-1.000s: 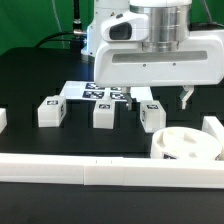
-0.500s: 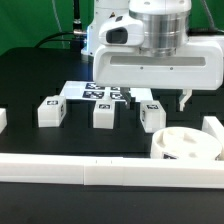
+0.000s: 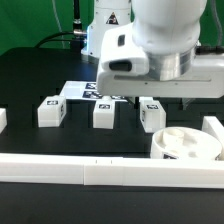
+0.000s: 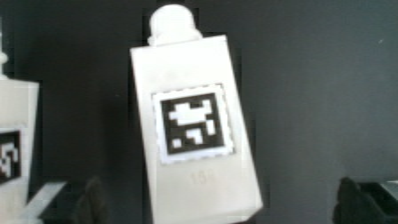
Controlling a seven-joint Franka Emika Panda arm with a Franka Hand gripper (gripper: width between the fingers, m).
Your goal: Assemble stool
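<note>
Next, the gripper reaches the leg and takes hold of its plain blocky end (image 4: 208,195), so its round peg stays free to enter the seat's socket.
Three white blocky legs with tags stand in a row on the black table: one on the exterior view's left (image 3: 50,110), one in the middle (image 3: 103,113), one on the right (image 3: 152,114). The round white seat (image 3: 186,146) lies at the front right, sockets up. In the wrist view a leg (image 4: 192,120) lies between the spread fingers of my gripper (image 4: 217,205), apart from both dark fingertips (image 4: 63,205). The gripper is open and empty. A second leg (image 4: 15,125) shows at the picture's edge. In the exterior view the fingers show faintly below the arm's body.
The marker board (image 3: 90,92) lies behind the legs. A long white rail (image 3: 100,171) runs along the front. Short white rail pieces stand at the exterior view's right (image 3: 213,128) and left (image 3: 3,118) edges. The arm's bulk (image 3: 160,50) hangs over the right leg.
The wrist has turned and the arm's body has swung in the exterior view. The finger that showed to the right of the right leg now shows only faintly. The legs and seat have not moved.
</note>
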